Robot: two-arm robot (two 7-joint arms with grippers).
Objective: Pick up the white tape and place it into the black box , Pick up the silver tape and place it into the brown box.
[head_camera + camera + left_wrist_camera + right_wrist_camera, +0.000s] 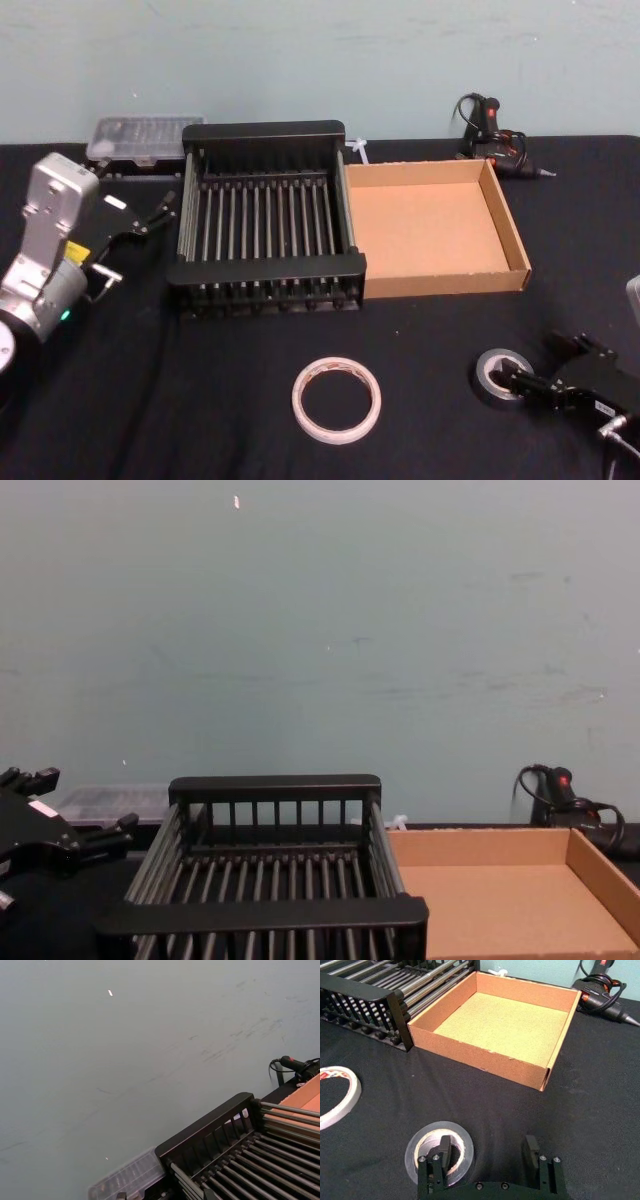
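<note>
The silver tape has an open centre hole (pixel 455 1154). So I will next pinch its ring wall (pixel 468 1153) between the inner and outer sides with my right gripper to pick up the tape.
The white tape (pixel 336 400) lies flat on the black cloth in front of the black box (pixel 265 268); its edge also shows in the right wrist view (pixel 340 1095). The silver tape (pixel 497 375) lies flat at the front right, in front of the brown box (pixel 440 283). My right gripper (pixel 486 1152) is open and low at the silver tape (pixel 420 1145). One finger (pixel 442 1147) stands over the roll's centre hole and the other is outside the ring. Left of the black box, my left gripper (pixel 135 240) hangs open and holds nothing.
A clear plastic case (pixel 135 138) sits behind the black box's left corner. A black glue gun (pixel 495 135) with its cable lies behind the brown box (pixel 475 1052). The two boxes stand side by side, touching. A teal wall rises behind the table.
</note>
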